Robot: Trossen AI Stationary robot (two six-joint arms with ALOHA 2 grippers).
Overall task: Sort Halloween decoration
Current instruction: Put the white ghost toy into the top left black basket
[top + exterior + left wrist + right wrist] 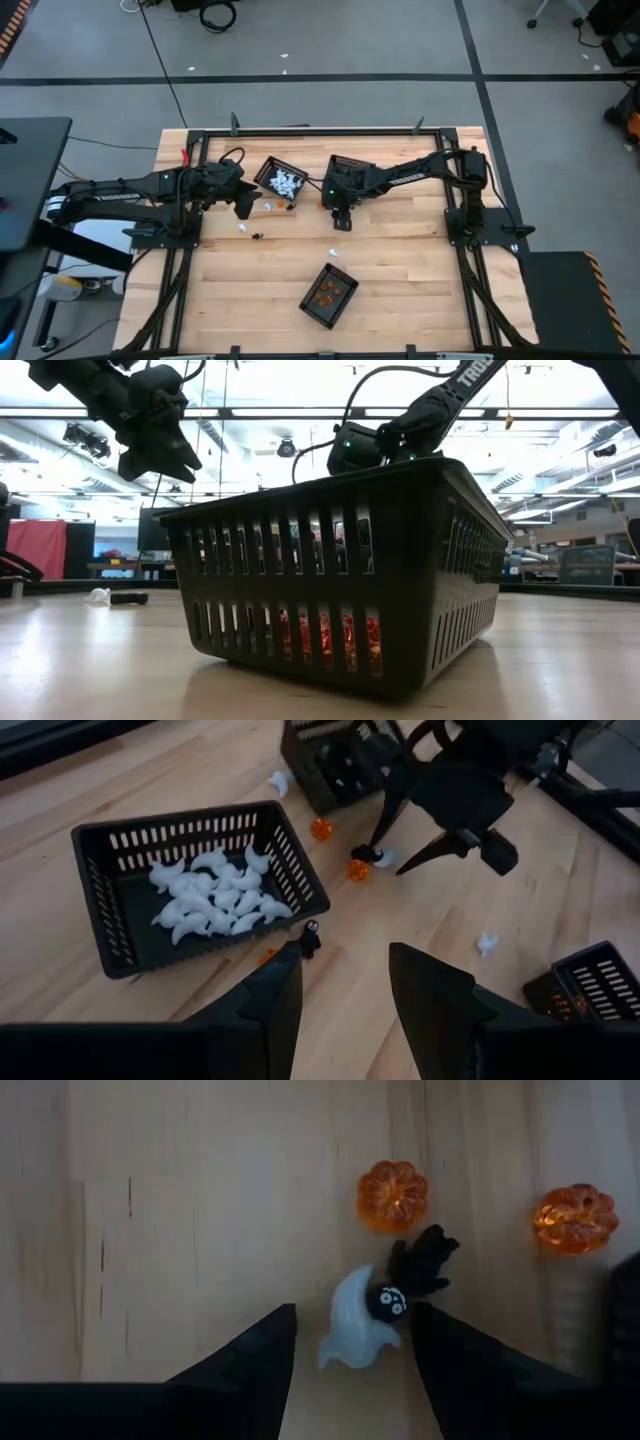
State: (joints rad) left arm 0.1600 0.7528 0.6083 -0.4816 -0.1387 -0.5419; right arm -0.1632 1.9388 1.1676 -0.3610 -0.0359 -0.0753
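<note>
My right gripper's fingers reach down on either side of the white ghost [354, 1323] and would catch it, so it is time to close now.
The Halloween decoration is tiny ghosts, pumpkins and black figures. A white ghost [357, 1330] lies on the wood with a black figure [420, 1260] against it and two orange pumpkins [393, 1195] [575, 1217] beyond. My right gripper [352, 1370] is open, pointing steeply down, with one finger on either side of the ghost. It also shows in the high view as my right gripper [340, 218]. My left gripper [243, 205] is open and holds nothing, hanging above the table beside the basket of white ghosts [283, 182].
A second black basket [345, 172] sits under my right arm. A third basket [329, 295], with orange pieces in it, stands near the front edge. Loose trinkets [242, 228] [258, 235] [335, 252] lie on the wood between the arms.
</note>
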